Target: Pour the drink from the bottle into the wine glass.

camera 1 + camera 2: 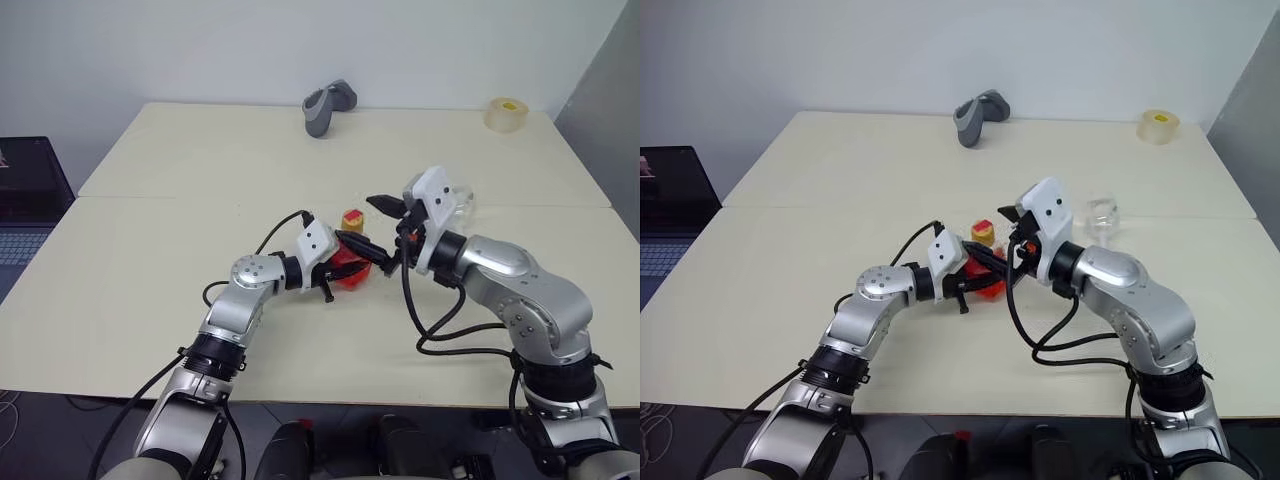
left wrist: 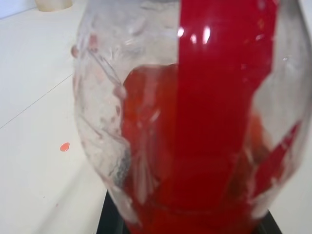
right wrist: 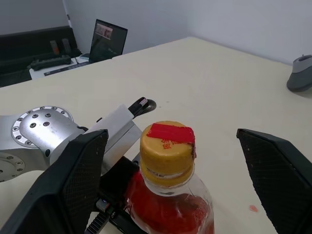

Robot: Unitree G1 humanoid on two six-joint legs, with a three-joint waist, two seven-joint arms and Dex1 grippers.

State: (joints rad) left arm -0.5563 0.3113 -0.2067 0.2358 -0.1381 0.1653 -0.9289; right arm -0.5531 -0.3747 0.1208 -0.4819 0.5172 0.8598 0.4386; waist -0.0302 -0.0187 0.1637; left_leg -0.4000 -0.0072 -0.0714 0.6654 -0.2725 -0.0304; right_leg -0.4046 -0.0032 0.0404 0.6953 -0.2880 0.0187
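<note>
My fingers are level with the yellow cap (image 3: 167, 155) above the bottle's neck (image 3: 168, 187). My right gripper will close on it.
The bottle (image 1: 348, 262) stands upright near the middle of the table, its rounded body full of the red-orange drink (image 2: 161, 161), with a red label band (image 2: 219, 73). My left gripper (image 1: 352, 268) is shut on the bottle's body from the left side. The yellow cap with a red sticker (image 3: 167, 146) is on the neck. My right gripper (image 1: 386, 233) is open at cap height; in the right wrist view the cap sits between its two wide-apart fingers (image 3: 73, 185) without touching them. The wine glass (image 1: 1101, 215) stands just behind the right gripper, partly hidden by it.
A grey handheld device (image 1: 328, 107) and a roll of tape (image 1: 507, 113) lie at the table's far edge. A laptop (image 1: 25, 200) sits off the table to the left. Small red drops (image 2: 64, 146) mark the tabletop beside the bottle.
</note>
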